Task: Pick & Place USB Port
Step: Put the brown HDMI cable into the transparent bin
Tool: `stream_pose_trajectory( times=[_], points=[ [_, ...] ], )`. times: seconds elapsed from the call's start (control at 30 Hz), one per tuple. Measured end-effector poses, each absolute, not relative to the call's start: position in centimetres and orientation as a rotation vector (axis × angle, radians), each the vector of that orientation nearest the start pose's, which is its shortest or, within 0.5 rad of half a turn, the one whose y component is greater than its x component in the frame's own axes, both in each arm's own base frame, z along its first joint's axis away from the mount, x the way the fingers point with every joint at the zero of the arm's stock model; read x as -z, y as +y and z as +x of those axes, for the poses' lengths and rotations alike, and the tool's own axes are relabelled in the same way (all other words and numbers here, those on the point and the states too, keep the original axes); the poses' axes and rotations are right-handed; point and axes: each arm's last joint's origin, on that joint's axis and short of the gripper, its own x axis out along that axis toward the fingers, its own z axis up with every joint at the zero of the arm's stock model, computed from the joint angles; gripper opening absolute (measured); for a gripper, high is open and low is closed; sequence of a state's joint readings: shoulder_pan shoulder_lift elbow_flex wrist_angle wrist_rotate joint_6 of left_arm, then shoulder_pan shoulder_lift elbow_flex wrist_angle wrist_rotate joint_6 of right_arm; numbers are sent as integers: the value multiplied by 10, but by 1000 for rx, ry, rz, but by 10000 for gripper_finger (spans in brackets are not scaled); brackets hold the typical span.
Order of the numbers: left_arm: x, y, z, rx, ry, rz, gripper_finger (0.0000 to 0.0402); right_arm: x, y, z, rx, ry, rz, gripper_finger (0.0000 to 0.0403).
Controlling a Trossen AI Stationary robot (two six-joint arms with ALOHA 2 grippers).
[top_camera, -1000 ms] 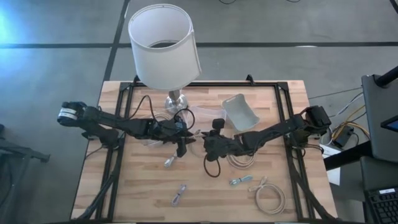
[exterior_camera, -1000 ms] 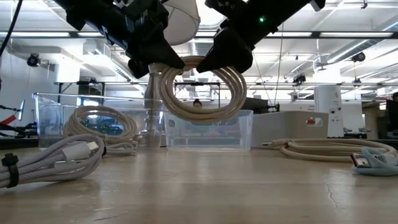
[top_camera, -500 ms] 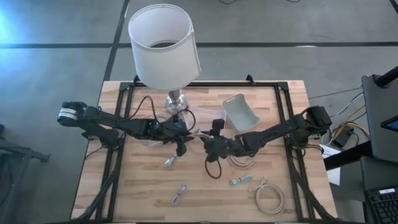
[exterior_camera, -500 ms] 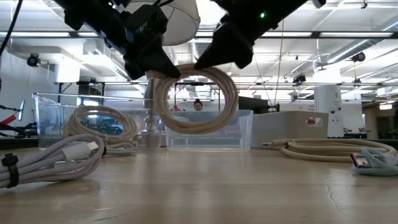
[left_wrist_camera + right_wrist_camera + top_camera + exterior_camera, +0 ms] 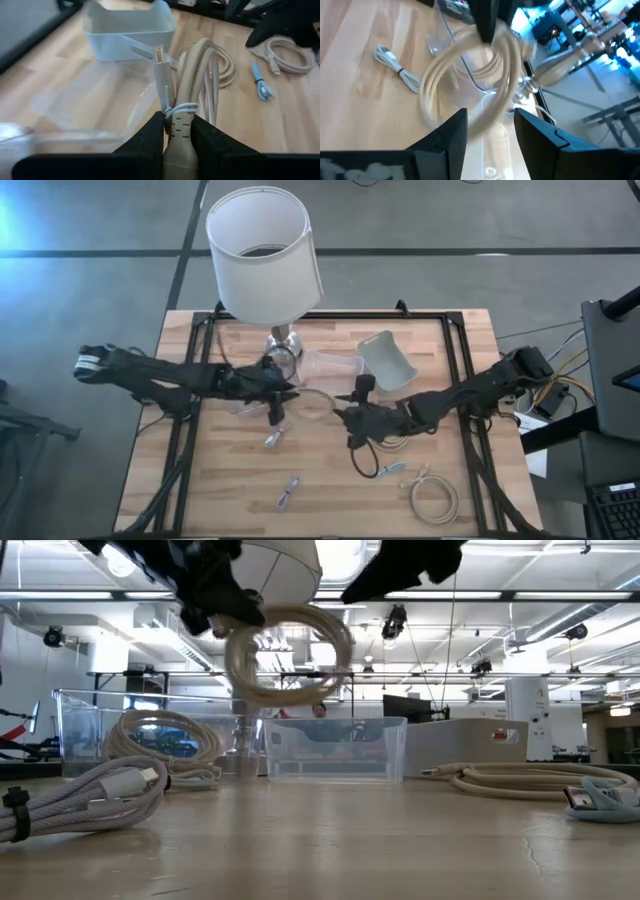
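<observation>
The beige coil hangs above and beside the clear bin next to the lamp. My left gripper needs to move the coil about 11 cm back toward my base, over that bin, and about 6 cm down before opening.
A coiled beige USB cable hangs in the air over the table's middle, with my left gripper shut on it. In the left wrist view the coil stretches away from the fingers, and its flat plug sticks out beside it. My right gripper stands open just to the right of the coil, touching nothing. In the right wrist view the coil shows ahead of its spread fingers. A clear bin and a grey tray stand beyond the coil. My left gripper pinches the coil's bundled part, where a white tie wraps the strands, between its two fingers. The fingers come from the table's left, slanting down. The coil hangs below them as an upright ring, clear of the table.
A lamp stands at the far edge. Loose cables lie on the near half, with a coil near the front right and another under the right arm. A black frame borders the table.
My right gripper has opened, let go of the coil, and drawn back up and toward the table's right edge. My left gripper, still shut on the coil, has lifted it and carried it a little toward the table's left and far edges.
</observation>
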State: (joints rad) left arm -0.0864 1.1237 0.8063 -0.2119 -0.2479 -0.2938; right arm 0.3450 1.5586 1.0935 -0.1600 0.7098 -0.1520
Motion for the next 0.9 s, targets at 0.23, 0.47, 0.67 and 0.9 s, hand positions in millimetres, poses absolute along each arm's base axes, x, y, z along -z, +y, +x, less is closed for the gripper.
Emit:
stream_pose_trajectory(
  times=[0.23, 0.47, 0.67, 0.9],
  points=[
    [-302, -6, 186, -380, 459, -161, 76, -260, 94, 315, 333, 567, -384, 160],
    [-300, 3, 146, -599, 508, -191, 76, -249, 95, 319, 330, 599, -395, 160],
    [-267, 3, 144, -640, 582, -215, 76, -242, 96, 322, 329, 621, -406, 160],
    [-222, 1, 156, -589, 547, -286, 81, -242, 97, 323, 330, 615, -402, 160]
  ],
)
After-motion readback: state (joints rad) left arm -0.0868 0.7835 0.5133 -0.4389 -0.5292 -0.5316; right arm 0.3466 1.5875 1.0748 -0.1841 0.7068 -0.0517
